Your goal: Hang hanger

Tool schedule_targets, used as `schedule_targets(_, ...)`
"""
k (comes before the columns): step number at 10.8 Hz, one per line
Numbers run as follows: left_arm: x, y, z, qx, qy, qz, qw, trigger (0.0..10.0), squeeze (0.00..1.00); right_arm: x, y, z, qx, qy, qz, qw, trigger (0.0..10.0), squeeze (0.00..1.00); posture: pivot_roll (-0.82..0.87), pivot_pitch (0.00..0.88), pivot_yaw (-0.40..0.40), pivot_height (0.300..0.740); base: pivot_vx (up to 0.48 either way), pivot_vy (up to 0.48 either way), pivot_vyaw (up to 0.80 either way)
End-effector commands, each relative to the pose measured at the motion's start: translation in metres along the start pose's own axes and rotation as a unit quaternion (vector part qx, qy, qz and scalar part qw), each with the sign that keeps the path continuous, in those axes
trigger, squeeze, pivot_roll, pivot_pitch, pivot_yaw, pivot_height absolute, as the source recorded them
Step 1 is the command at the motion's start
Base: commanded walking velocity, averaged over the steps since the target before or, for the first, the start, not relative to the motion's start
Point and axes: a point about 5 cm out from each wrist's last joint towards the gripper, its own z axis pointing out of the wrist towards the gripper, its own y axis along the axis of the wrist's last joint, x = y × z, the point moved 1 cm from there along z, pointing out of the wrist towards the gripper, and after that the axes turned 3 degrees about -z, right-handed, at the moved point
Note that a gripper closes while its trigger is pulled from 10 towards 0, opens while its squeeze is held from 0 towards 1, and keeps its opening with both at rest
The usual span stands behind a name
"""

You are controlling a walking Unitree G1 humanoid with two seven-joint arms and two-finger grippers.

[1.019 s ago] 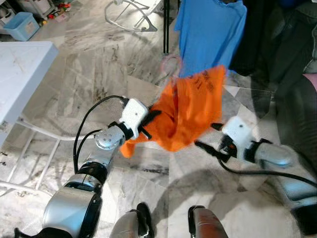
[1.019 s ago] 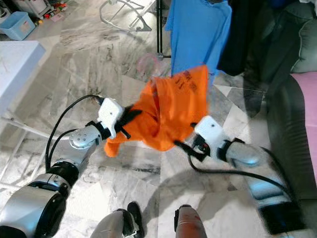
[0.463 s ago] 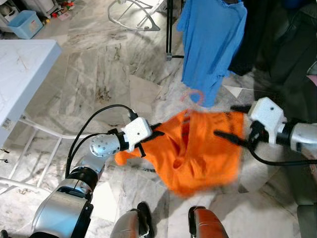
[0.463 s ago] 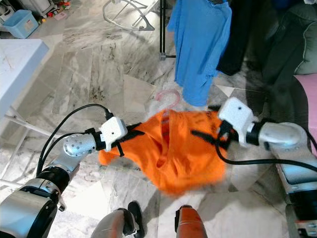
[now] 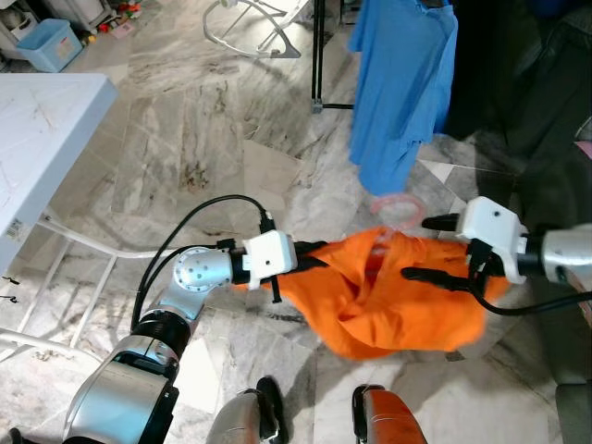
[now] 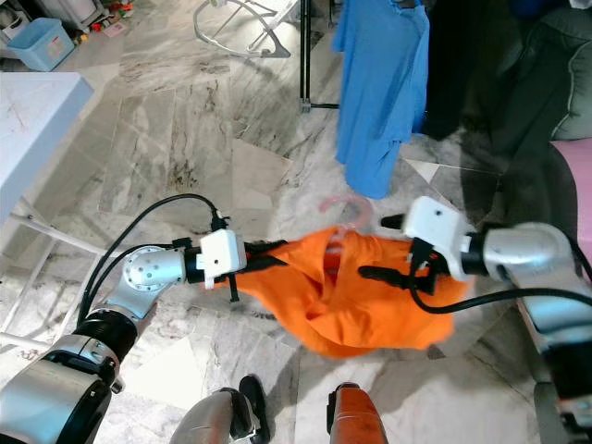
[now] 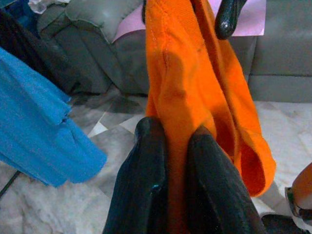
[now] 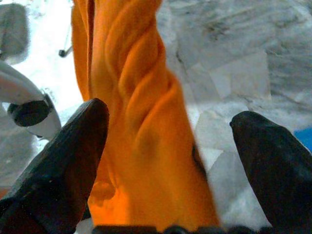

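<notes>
The orange garment's slack body (image 5: 375, 324) sags wide. Next, my right gripper pinches the garment by its twisted fold (image 5: 450, 252), where the cloth bunches up narrow.
An orange shirt (image 5: 388, 301) on a pink hanger is stretched in the air between my two arms, above the marble floor. The hanger's pink hook (image 5: 400, 205) sticks up from the collar. My left gripper (image 5: 313, 260) is shut on the shirt's left edge; in the left wrist view its fingers (image 7: 151, 161) pinch the orange cloth (image 7: 190, 83). My right gripper (image 6: 377, 248) is at the shirt's right side and open. In the right wrist view a twisted fold of the cloth (image 8: 141, 122) hangs between its spread fingers (image 8: 83, 141).
A blue shirt (image 5: 402, 83) hangs from a rack with a black pole (image 5: 316, 55) ahead. Dark clothes and a grey sofa (image 5: 555, 111) are to the right. A white table (image 5: 37, 129) stands left, with a blue bin (image 5: 42, 42) behind.
My right gripper moved up a little at the shirt's right side and now straddles the cloth. The left gripper moved right. The shirt went from bunched to spread between the arms.
</notes>
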Motion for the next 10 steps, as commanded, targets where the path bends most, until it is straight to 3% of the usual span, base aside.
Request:
schedule_targets(1, -0.004, -0.002, -0.005, 0.000, -0.005, 0.004, 1.000, 0.0, 0.00, -0.002, 0.006, 0.000, -0.006, 0.015, -0.015, 1.000, 10.0, 0.24, -0.34, 0.244, 0.140, 0.740, 0.000, 0.000, 0.00)
schedule_targets(2, -0.004, -0.003, -0.005, -0.001, -0.002, -0.001, 1.000, 0.0, 0.00, -0.007, 0.009, -0.002, -0.011, 0.008, -0.014, 1.000, 10.0, 0.11, -0.34, 0.242, 0.138, 0.740, 0.000, 0.000, 0.00)
schedule_targets(3, -0.003, -0.001, -0.003, -0.009, 0.003, -0.003, 1.000, 0.0, 0.00, -0.009, 0.006, -0.004, -0.010, 0.010, -0.009, 1.000, 10.0, 0.11, -0.33, 0.243, 0.138, 0.740, 0.000, 0.000, 0.00)
schedule_targets(4, -0.003, 0.003, 0.000, -0.017, -0.003, 0.002, 1.000, 0.0, 0.00, -0.003, -0.005, -0.006, 0.007, 0.034, 0.002, 0.999, 5.5, 0.00, -0.33, 0.245, 0.140, 0.740, 0.000, 0.000, 0.00)
schedule_targets(5, -0.002, 0.006, 0.003, -0.025, -0.007, 0.004, 1.000, 0.0, 0.00, 0.001, -0.011, -0.009, 0.015, 0.060, 0.016, 0.998, 0.0, 0.00, -0.33, 0.246, 0.143, 0.740, 0.000, 0.000, 0.00)
schedule_targets(7, -0.002, 0.009, 0.004, -0.031, -0.013, 0.009, 0.999, 0.0, 0.00, 0.002, -0.022, -0.014, 0.042, 0.083, 0.031, 0.995, 0.0, 0.00, -0.34, 0.247, 0.148, 0.740, 0.000, 0.000, 0.00)
schedule_targets(10, -0.007, 0.010, 0.006, -0.040, -0.026, 0.009, 0.999, 0.0, 0.00, -0.005, -0.024, -0.012, 0.040, 0.082, 0.036, 0.995, 0.0, 0.00, -0.33, 0.247, 0.150, 0.740, 0.000, 0.000, 0.00)
